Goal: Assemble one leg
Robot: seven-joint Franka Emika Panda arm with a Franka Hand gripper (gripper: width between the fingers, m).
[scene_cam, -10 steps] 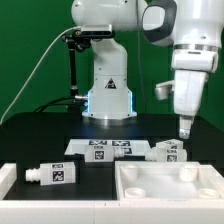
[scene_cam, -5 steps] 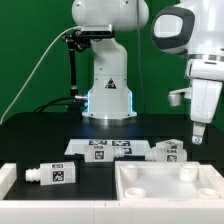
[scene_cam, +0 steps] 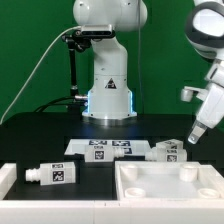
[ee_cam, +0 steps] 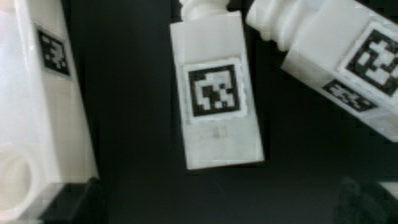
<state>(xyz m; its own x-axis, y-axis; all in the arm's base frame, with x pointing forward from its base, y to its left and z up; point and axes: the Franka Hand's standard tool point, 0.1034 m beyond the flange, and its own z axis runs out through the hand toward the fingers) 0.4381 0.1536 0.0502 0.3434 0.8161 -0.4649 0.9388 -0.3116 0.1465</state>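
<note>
The gripper will next grab the leg by its wide plain end, so that the leg's narrow end stays free for the hole in the tray part.
Several legs lie on the black table. One leg lies alone at the exterior view's left. A cluster of legs lies behind the tray part. My gripper hangs tilted just above and to the exterior view's right of that cluster, holding nothing. The wrist view shows one leg with its square tag facing up, and a second leg lying slanted beside it. My fingers show at the bottom corners of the wrist view, wide apart.
The large white tray-like part with round holes lies at the front; its edge shows in the wrist view. The marker board lies in front of the robot base. A white block sits at the front left.
My arm has swung toward the exterior view's right and tilted. The gripper moved from above the leg cluster to its right side. The parts have not moved.
</note>
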